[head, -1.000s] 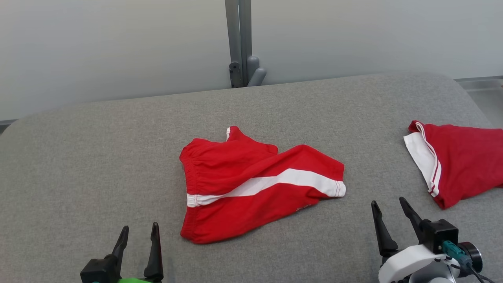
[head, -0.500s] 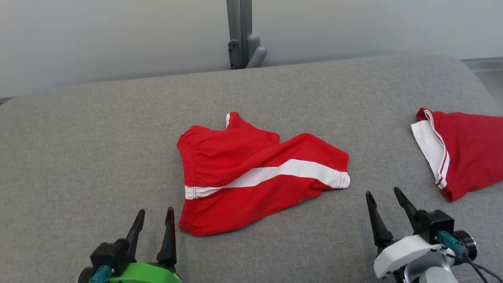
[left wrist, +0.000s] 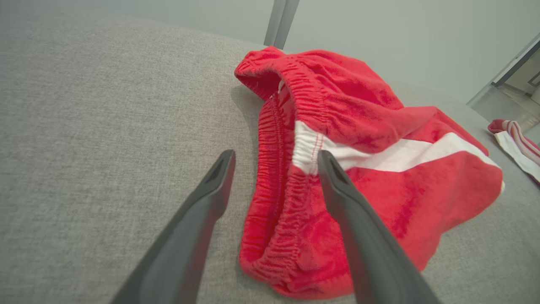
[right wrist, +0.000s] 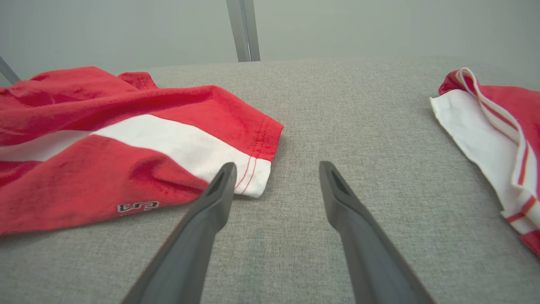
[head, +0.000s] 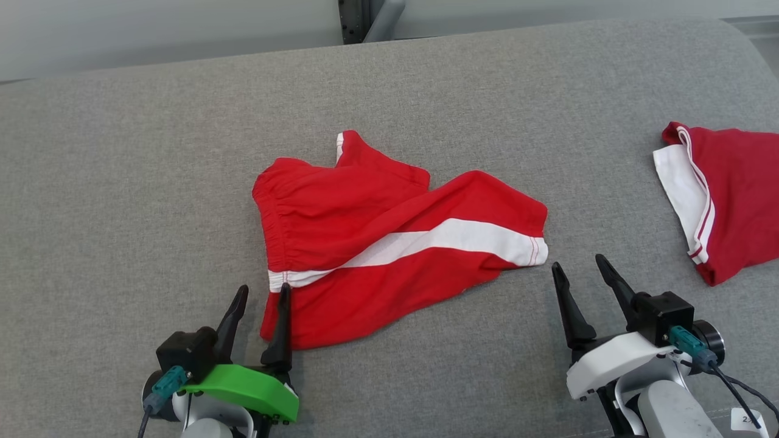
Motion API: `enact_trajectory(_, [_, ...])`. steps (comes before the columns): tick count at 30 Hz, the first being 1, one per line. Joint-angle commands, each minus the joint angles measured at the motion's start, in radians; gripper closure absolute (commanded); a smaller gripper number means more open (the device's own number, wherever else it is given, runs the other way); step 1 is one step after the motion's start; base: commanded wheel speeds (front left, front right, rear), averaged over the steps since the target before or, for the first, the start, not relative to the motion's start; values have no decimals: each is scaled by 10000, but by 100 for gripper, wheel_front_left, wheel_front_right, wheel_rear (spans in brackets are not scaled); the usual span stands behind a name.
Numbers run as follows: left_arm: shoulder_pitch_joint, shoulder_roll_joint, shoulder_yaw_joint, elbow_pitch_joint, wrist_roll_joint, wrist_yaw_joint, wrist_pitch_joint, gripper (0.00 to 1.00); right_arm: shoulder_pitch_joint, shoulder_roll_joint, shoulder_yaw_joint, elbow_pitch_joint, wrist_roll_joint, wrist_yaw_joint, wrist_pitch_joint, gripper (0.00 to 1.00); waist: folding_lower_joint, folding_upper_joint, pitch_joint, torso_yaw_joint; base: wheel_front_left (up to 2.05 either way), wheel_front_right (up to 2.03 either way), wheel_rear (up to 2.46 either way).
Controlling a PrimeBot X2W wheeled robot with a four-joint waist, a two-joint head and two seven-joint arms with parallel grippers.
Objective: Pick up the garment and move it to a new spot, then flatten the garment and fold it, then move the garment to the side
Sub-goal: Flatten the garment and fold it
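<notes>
I will shift and flatten the red shorts (head: 409,241) next, so I will pick them up by their white-striped leg hem (head: 538,250) with my right gripper.
The garment (head: 389,237) is a pair of red shorts with a white side stripe, lying rumpled in the middle of the grey padded surface (head: 122,170). Its elastic waistband (left wrist: 274,169) faces my left gripper (head: 265,291), which stands open at the waistband's near corner, one finger over the cloth and the other over bare surface. My right gripper (head: 578,263) is open just below the white-striped leg hem (right wrist: 253,177), a short gap from it, with nothing between its fingers.
A second red garment with white trim (head: 724,194) lies at the right edge of the surface. A grey metal post (head: 362,15) rises behind the far edge against a pale wall. The surface stretches bare to the left.
The camera has tilted down, shifting the whole picture. My left gripper has advanced to the waistband corner; the right gripper has edged closer to the leg hem. The garment lies as before.
</notes>
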Motion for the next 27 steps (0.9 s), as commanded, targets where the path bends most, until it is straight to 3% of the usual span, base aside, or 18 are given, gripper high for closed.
enact_trajectory(1, [-167,38,-22,45,-86,-71,6,0,-88,-54,4,19,40,-12,-26,0,0,-1,103,-89,0,0,0])
enact_trajectory(24, [-149,38,-227,-630,-55,-65,7,0,-292,-80,65,59,19,-12,-26,0,0,-1,490,5,0,0,0])
enact_trajectory(25, [-141,38,-238,-631,-64,-66,7,2,-298,-74,69,61,11,-12,-26,0,0,-1,495,13,0,0,0])
enact_trajectory(27, [-167,38,-317,-582,-76,-66,7,22,-335,-67,64,66,5,-12,-26,0,0,-1,509,25,0,0,0])
